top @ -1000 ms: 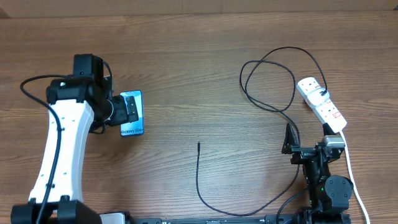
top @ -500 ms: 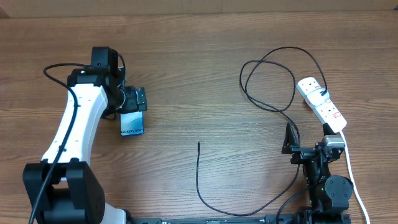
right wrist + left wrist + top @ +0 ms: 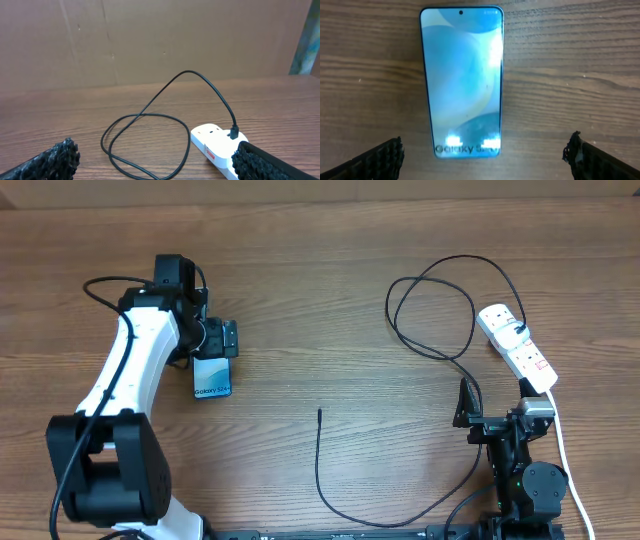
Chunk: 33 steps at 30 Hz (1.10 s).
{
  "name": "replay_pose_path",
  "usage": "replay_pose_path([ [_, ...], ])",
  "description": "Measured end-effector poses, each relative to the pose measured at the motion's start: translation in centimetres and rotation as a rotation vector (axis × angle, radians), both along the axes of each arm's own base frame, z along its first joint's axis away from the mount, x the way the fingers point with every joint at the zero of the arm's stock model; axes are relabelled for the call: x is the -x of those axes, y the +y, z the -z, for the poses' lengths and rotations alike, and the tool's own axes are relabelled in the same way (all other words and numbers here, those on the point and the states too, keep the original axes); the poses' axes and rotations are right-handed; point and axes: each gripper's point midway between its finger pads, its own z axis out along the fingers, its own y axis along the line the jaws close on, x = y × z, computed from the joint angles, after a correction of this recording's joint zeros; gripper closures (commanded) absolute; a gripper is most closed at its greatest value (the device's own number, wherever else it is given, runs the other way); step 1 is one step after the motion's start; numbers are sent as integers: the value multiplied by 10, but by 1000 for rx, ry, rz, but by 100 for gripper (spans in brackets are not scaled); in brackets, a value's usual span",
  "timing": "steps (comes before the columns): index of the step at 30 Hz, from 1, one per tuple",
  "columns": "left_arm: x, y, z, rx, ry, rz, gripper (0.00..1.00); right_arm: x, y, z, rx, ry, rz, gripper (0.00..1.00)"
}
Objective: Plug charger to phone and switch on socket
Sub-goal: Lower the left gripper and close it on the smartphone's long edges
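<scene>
My left gripper is to hold the phone across its long sides, mid-body (image 3: 211, 363) (image 3: 463, 84). The lettered end of the phone then stays free for my right gripper at handover.
The phone (image 3: 212, 378) lies flat on the wooden table at the left, its blue screen up; in the left wrist view (image 3: 462, 80) it fills the middle. My left gripper (image 3: 217, 340) hovers over the phone's far end, open and empty, its fingers (image 3: 485, 160) spread wider than the phone. The black charger cable (image 3: 432, 310) loops at the right and runs to the socket (image 3: 516, 345); its free tip (image 3: 319, 412) lies mid-table. My right gripper (image 3: 463, 402) rests near the front right, open and empty, facing the cable loop (image 3: 145, 135) and socket (image 3: 215, 145).
The socket's thick white cord (image 3: 563, 450) runs toward the front right edge beside my right arm's base. The cable sweeps in a long curve (image 3: 400, 518) along the front of the table. A brown wall stands behind the table in the right wrist view.
My left arm has swung from the phone's left side round to its far end, and the gripper now sits over the phone's top. The phone, cable and right arm have not moved.
</scene>
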Motion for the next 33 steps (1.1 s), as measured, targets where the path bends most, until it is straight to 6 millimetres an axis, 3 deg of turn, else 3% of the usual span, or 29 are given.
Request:
replay_pose_path([
  [5, -4, 0, 20, -2, 32, 3, 0, 0, 0, 0, 0, 1, 0, 0],
  [21, 7, 12, 76, -68, 186, -2, 1, 0, 0, 0, 0, 1, 0, 0],
  [30, 3, 9, 79, -52, 192, 5, 0, 0, 0, 0, 0, 1, 0, 0],
  [33, 2, 8, 80, -46, 195, 15, 8, 0, 0, 0, 0, 1, 0, 0],
])
